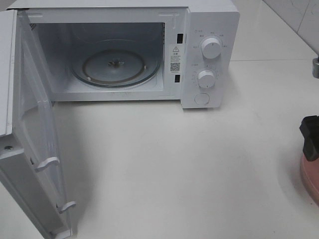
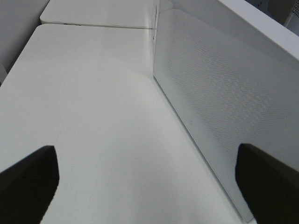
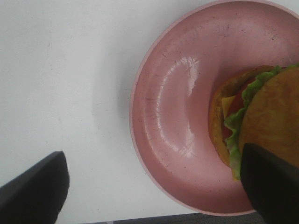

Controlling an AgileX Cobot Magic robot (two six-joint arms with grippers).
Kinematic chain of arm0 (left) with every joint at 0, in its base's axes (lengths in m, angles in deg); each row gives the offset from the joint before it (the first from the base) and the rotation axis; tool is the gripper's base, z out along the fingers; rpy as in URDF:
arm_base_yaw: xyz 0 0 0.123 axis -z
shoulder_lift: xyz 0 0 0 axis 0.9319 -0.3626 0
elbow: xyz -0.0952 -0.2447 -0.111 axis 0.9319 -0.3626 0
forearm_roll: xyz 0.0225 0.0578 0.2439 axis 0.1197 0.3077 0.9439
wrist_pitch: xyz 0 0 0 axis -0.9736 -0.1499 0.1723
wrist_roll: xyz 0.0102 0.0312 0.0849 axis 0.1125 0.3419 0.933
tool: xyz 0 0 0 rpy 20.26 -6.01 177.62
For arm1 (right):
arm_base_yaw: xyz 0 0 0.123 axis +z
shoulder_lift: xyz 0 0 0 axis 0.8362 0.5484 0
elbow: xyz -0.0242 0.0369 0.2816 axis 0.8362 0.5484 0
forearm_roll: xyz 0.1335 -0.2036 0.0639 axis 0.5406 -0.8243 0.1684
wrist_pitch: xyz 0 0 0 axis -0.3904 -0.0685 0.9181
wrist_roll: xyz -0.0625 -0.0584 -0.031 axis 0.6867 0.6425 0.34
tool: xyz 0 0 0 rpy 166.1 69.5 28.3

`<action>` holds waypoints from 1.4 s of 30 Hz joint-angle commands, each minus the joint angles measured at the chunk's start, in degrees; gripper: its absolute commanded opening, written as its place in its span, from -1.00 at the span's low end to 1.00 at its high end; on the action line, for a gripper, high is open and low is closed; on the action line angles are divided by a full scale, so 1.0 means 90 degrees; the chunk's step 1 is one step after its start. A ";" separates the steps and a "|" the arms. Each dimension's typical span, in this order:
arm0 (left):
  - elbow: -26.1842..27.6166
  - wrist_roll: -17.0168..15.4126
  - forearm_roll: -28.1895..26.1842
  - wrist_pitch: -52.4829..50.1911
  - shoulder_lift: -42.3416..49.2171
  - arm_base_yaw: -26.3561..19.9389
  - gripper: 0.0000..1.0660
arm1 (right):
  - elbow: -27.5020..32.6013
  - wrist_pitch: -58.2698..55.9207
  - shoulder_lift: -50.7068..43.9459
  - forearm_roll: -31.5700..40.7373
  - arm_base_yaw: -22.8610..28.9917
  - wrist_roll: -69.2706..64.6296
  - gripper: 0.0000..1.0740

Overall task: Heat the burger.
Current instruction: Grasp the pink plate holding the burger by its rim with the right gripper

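Note:
I need my right gripper to carry the burger into the open microwave, so it needs to grab the pink plate by its rim (image 1: 303, 180) next.
The burger (image 3: 266, 112), with a golden-brown bun, green lettuce, red tomato and yellow cheese, sits on a round pink plate (image 3: 177, 116) in the right wrist view. My right gripper (image 3: 154, 191) hangs open just above the plate. One dark finger (image 3: 271, 182) overlaps the burger's edge and the other hovers over the bare table. In the exterior high view only a black part of this gripper (image 1: 310, 139) and a sliver of the plate (image 1: 310, 177) show at the far right; the burger is cut off there. My left gripper (image 2: 149, 191) is open and empty beside the microwave door (image 2: 219, 93).
The white microwave (image 1: 209, 30) stands at the back of the white table (image 1: 174, 164). Its door (image 1: 35, 129) is swung wide open to the left. The glass turntable (image 1: 115, 67) inside carries nothing. Two knobs (image 1: 211, 49) sit on the right panel.

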 commanded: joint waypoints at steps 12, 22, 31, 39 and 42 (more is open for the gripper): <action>-0.0019 0.0006 0.0000 -0.0045 0.0134 -0.0013 0.83 | 0.0331 0.0853 0.0910 -0.0064 -0.0166 0.0127 0.64; -0.0019 0.0006 0.0000 -0.0045 0.0134 -0.0013 0.83 | 0.0337 0.1496 0.1795 -0.0121 -0.0166 0.0108 0.59; -0.0019 0.0006 0.0000 -0.0045 0.0134 -0.0013 0.83 | 0.0337 0.1891 0.2394 -0.0624 -0.0166 -0.0223 0.56; -0.0019 0.0006 0.0000 -0.0045 0.0134 -0.0013 0.83 | 0.0337 0.2171 0.2865 -0.0745 -0.0166 -0.0267 0.52; -0.0019 0.0006 0.0000 -0.0045 0.0134 -0.0013 0.83 | 0.0337 0.2209 0.2992 -0.0745 -0.0166 -0.0267 0.45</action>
